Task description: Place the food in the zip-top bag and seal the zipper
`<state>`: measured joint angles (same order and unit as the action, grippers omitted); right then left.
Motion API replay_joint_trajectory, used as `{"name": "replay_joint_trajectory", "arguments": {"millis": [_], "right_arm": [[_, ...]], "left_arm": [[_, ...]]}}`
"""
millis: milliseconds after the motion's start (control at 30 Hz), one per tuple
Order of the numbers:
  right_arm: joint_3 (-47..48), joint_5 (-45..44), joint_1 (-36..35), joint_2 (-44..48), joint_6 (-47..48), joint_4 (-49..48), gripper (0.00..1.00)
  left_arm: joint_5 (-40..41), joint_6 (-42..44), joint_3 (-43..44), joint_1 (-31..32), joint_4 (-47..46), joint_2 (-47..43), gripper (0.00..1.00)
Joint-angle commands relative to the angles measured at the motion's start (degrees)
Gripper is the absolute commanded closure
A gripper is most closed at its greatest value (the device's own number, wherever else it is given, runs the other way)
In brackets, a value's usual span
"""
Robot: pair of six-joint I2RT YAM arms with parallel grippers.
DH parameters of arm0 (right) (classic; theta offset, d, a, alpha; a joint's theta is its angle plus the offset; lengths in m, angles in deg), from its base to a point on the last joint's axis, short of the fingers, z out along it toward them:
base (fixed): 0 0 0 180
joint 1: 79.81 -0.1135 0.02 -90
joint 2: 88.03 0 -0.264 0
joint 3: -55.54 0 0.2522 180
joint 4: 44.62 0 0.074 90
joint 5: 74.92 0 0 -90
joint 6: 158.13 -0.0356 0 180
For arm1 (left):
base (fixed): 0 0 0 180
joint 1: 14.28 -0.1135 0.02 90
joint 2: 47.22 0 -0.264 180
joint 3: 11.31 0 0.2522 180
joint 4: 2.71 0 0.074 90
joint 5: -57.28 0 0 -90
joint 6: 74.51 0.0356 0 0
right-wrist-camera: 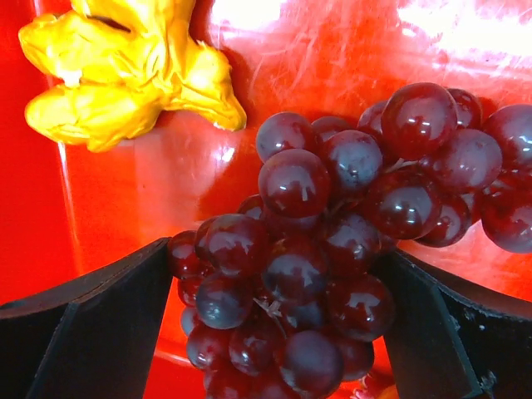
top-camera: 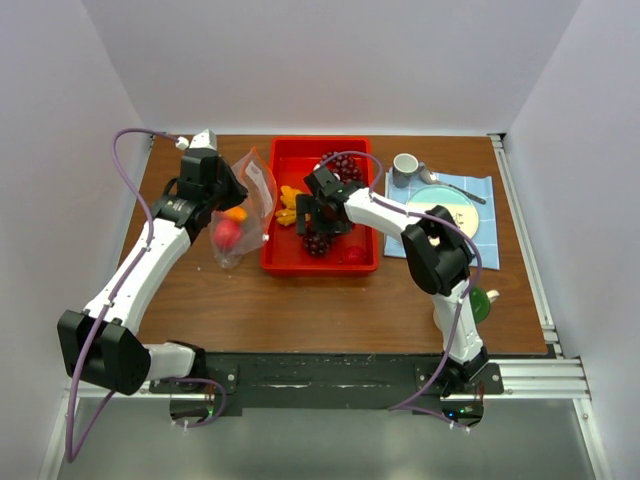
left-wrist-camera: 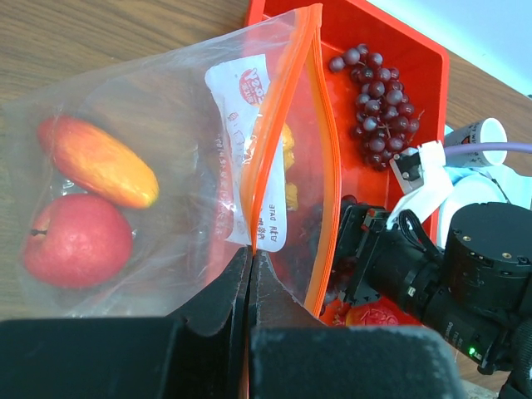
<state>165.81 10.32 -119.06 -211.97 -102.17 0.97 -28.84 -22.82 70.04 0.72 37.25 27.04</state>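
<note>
The grapes of the bunch fill the gap between my open fingers in the right wrist view, so my right gripper should close on it.
My left gripper (left-wrist-camera: 251, 253) is shut on the orange-red zipper (left-wrist-camera: 283, 108) of the clear zip-top bag (left-wrist-camera: 166, 125), holding one mouth edge up beside the red tray (top-camera: 300, 150). A round red fruit (left-wrist-camera: 75, 241) and an oblong yellow-and-red fruit (left-wrist-camera: 104, 162) lie inside the bag. My right gripper (right-wrist-camera: 278, 283) is down in the tray, open, its fingers on either side of a dark purple grape bunch (right-wrist-camera: 307, 249). The yellow-orange cluster (right-wrist-camera: 125, 75) lies just beyond it. A second grape bunch (top-camera: 345, 165) sits at the tray's far end, and another red fruit (top-camera: 352, 255) at its near end.
To the right of the tray, a blue cloth (top-camera: 480, 190) carries a plate (top-camera: 450, 215), a spoon (top-camera: 450, 185) and a white mug (top-camera: 405, 165). A green object (top-camera: 482, 303) sits beside the right arm's lower link. The bag's open mouth faces the tray's left wall.
</note>
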Motion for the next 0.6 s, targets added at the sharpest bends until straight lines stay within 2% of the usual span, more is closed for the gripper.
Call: {"name": "replay_joint_trajectory", "arguments": {"millis": [0, 100, 133, 233, 433, 567], "right_arm": [[0.26, -0.96, 0.13, 0.45, -2.17, -1.51, 0.04], [-0.44, -1.57, 0.31, 1.15, -1.38, -1.6, 0.25], [-0.44, -1.49, 0.4, 2.37, -0.94, -1.43, 0.45], [-0.53, -2.8, 0.66, 6.49, 1.25, -1.25, 0.71], [0.34, -4.3, 0.92, 14.51, 5.65, -0.37, 0.81], [1.92, -3.69, 0.84, 18.73, 7.49, 0.42, 0.82]], "left_arm": [[0.25, 1.3, -0.36, -0.41, -2.02, 0.1, 1.0], [-0.01, 1.3, -0.62, -0.41, -2.29, 0.18, 1.0], [-0.1, 1.22, -0.71, -0.41, -2.29, 0.27, 1.0], [-0.1, 1.13, -1.06, -0.41, -2.38, 0.27, 1.0], [-0.45, 0.95, -1.15, -0.41, -2.99, 0.54, 1.0], [-0.89, 0.69, -0.97, -0.41, -3.34, 0.97, 1.0]]}}
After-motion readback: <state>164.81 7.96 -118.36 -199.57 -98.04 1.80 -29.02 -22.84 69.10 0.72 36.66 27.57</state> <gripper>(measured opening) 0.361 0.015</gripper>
